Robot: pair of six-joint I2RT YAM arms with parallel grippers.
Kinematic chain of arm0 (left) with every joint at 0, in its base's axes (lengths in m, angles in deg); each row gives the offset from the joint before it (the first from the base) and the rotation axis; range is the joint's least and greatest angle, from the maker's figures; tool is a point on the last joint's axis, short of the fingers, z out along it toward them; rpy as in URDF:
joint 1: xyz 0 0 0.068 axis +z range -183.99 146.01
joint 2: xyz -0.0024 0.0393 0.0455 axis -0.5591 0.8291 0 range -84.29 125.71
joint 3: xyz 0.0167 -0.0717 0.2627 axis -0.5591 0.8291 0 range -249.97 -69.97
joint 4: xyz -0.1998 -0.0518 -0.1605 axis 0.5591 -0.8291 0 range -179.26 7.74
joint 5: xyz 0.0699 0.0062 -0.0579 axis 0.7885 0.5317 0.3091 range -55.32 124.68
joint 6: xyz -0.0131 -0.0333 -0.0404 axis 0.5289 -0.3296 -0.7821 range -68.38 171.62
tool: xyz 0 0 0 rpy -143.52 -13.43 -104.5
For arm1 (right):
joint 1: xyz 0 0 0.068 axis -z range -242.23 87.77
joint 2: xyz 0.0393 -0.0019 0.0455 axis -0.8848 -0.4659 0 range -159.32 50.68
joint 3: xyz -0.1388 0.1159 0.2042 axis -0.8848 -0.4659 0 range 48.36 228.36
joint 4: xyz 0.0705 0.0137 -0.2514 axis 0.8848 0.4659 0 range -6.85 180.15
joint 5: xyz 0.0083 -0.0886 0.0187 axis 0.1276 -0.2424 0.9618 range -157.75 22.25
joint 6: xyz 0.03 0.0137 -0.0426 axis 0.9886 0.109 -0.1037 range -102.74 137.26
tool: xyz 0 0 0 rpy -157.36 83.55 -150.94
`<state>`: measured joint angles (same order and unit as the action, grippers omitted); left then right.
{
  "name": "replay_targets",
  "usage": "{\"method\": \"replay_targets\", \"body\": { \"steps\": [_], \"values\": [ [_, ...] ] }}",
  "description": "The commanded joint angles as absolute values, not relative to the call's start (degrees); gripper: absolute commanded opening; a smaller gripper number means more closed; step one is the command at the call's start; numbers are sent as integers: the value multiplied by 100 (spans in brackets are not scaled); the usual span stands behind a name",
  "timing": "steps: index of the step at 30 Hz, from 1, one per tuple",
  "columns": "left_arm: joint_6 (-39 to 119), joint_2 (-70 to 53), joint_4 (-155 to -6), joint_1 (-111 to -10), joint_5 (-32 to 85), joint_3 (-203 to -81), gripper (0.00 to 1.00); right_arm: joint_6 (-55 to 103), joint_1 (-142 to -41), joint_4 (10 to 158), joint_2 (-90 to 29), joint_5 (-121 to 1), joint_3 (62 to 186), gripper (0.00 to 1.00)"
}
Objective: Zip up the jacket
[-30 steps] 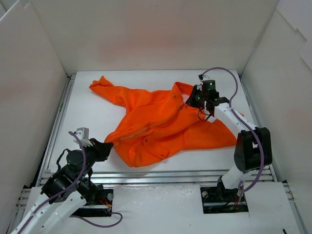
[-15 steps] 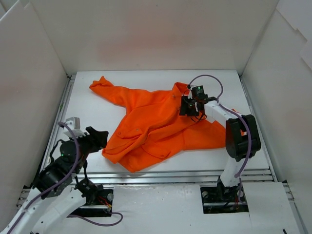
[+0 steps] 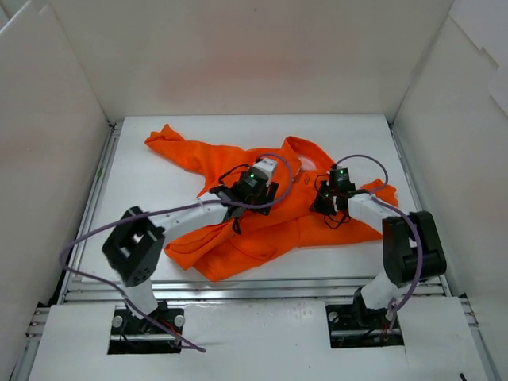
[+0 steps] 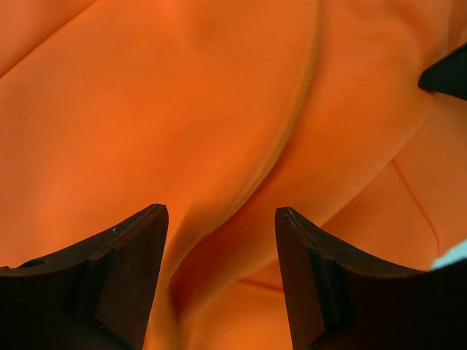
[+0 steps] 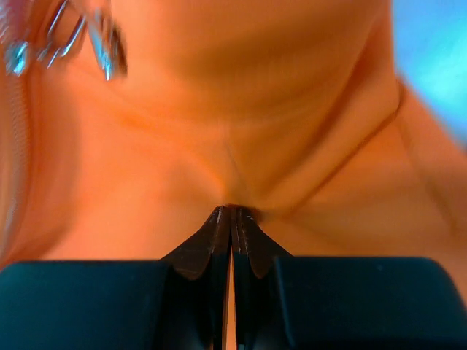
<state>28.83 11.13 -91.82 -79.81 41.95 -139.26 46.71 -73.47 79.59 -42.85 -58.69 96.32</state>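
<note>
My left gripper pinches the raised fold along the zipper seam next, leaving the seam beyond free for zipping the jacket.
The orange jacket [image 3: 238, 206] lies crumpled across the middle of the table, one sleeve reaching to the far left. My left gripper [image 3: 266, 194] hovers low over its middle and is open; a raised fold of fabric [image 4: 219, 240] runs between the fingers [image 4: 131, 270] without being pinched. A zipper seam [image 4: 310, 80] runs up the cloth beyond them. My right gripper [image 3: 321, 202] sits on the jacket's right part, shut on a pinch of orange fabric [image 5: 241, 175] that puckers at its tips [image 5: 232, 210]. A blurred silver metal piece [image 5: 102, 51] shows at that view's upper left.
White walls enclose the table [image 3: 159, 175] on three sides. A metal rail [image 3: 262, 286] runs along the near edge. The right arm's elbow [image 3: 409, 246] stands by the jacket's right hem, and the left arm's elbow [image 3: 131, 246] near the left hem.
My left arm swung from the near-left corner out over the jacket's middle and opened. My right gripper moved nearer along the jacket, opened briefly, then shut on fabric.
</note>
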Motion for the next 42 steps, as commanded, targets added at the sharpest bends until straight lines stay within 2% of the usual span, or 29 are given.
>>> {"method": "replay_targets", "body": {
  "steps": [1,2,5,8,15,17,18,19,21,22,23,24,25,27,28,30,31,34,38,42],
  "values": [
    [4042,1466,-8534,-8224,4066,-15000,60,5311,-7400,7305,-3354,-5098,9214,5],
    [4159,1659,-8551,-8224,4074,-15186,61,5355,-7392,7278,-3195,-5044,9126,6],
    [4546,2432,-8683,-8365,4223,-15758,62,5391,-7401,7453,-2492,-5061,8932,25],
    [4748,2881,-8640,-8365,4382,-16171,63,5321,-7409,7751,-1894,-5105,8905,34],
    [4898,3831,-9061,-8251,4303,-17244,61,5215,-7357,8305,-480,-5218,8756,36],
    [4907,4025,-9079,-8189,4198,-17332,58,5206,-7313,8499,-259,-5254,8730,36],
    [4916,4095,-9087,-8189,4189,-17437,54,5198,-7304,8543,-110,-5237,8721,36],
    [4916,4226,-9079,-8120,4145,-17482,44,5198,-7295,8561,-39,-5210,8712,36],
    [4837,4350,-9088,-8031,3917,-17622,30,5189,-7278,8561,137,-5166,8668,36],
    [4802,4411,-9088,-7892,3803,-17649,10,5180,-7278,8587,181,-5184,8607,36],
    [4688,4395,-9070,-7838,3724,-17614,0,5145,-7260,8604,269,-5184,8589,36],
    [4626,4342,-9044,-7777,3627,-17536,0,5128,-7260,8579,313,-5184,8545,35],
    [4556,4089,-8800,-7663,3269,-17387,0,5119,-7260,8543,340,-5175,8458,31],
    [4233,3641,-8343,-7496,2724,-16562,0,5049,-7251,8438,340,-5053,8439,20],
    [4074,3099,-7653,-7312,2068,-16229,0,4944,-7260,8394,305,-4895,8439,7],
    [3601,2604,-6981,-7092,1371,-15244,0,4838,-7260,8122,95,-4727,8474,0],
    [3432,2262,-6430,-6986,663,-15006,0,4768,-7277,8095,7,-4675,8579,0],
    [2827,2083,-5742,-6608,-429,-14495,0,4530,-7338,7964,-336,-4411,8816,0],
    [2192,2109,-4651,-6370,-1268,-14002,0,3960,-7462,7902,-932,-3867,9370,1],
    [1805,2189,-4105,-6317,-1840,-14036,0,3432,-7637,8288,-1461,-3558,10230,2]
  ]
}}
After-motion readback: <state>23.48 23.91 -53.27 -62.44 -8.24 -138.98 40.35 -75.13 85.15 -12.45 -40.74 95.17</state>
